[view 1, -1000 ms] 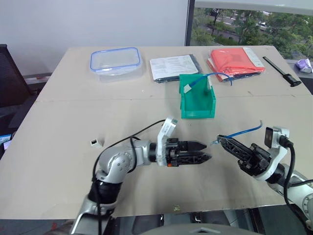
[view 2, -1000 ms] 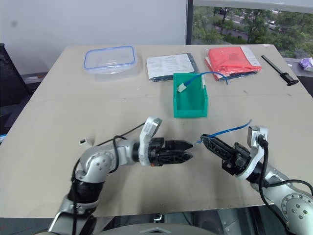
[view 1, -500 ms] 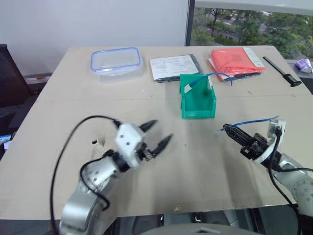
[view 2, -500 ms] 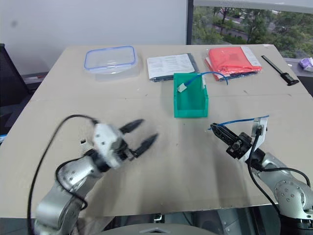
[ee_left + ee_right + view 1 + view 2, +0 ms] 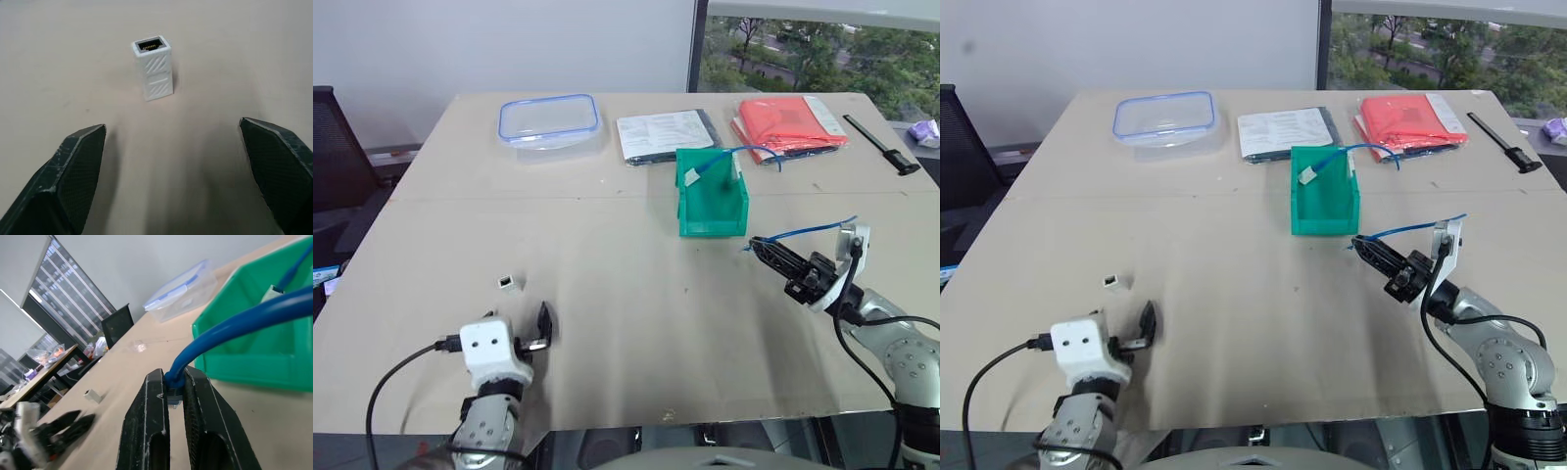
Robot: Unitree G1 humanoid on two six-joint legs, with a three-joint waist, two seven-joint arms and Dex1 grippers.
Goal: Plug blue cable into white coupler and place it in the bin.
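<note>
The white coupler (image 5: 507, 283) is still beyond my fingertips, so my fingers would miss it if I closed now. My left gripper should first move about 5 cm outward, toward the coupler, and then close on it.
The white coupler (image 5: 153, 68) stands upright on the table (image 5: 636, 294), its socket facing up. My left gripper (image 5: 171, 125) is low at the table's near left, open wide and pointing at the coupler, which lies a short way beyond its fingertips. My right gripper (image 5: 754, 245) hovers at the right, in front of the green bin (image 5: 710, 208), shut on the plug end of the blue cable (image 5: 803, 232). The cable trails back over the wrist. Inside the bin lies another blue cable (image 5: 705, 166) joined to a white coupler.
At the back of the table are a clear food box with a blue rim (image 5: 551, 119), printed papers (image 5: 661, 134), a red folder (image 5: 788, 119) and a black tool (image 5: 879, 143). A black chair (image 5: 337, 147) stands off the left edge.
My left arm swung from the table's middle to the near left and dropped low, its gripper opening wide to face the coupler. My right gripper edged forward toward the bin with the cable.
</note>
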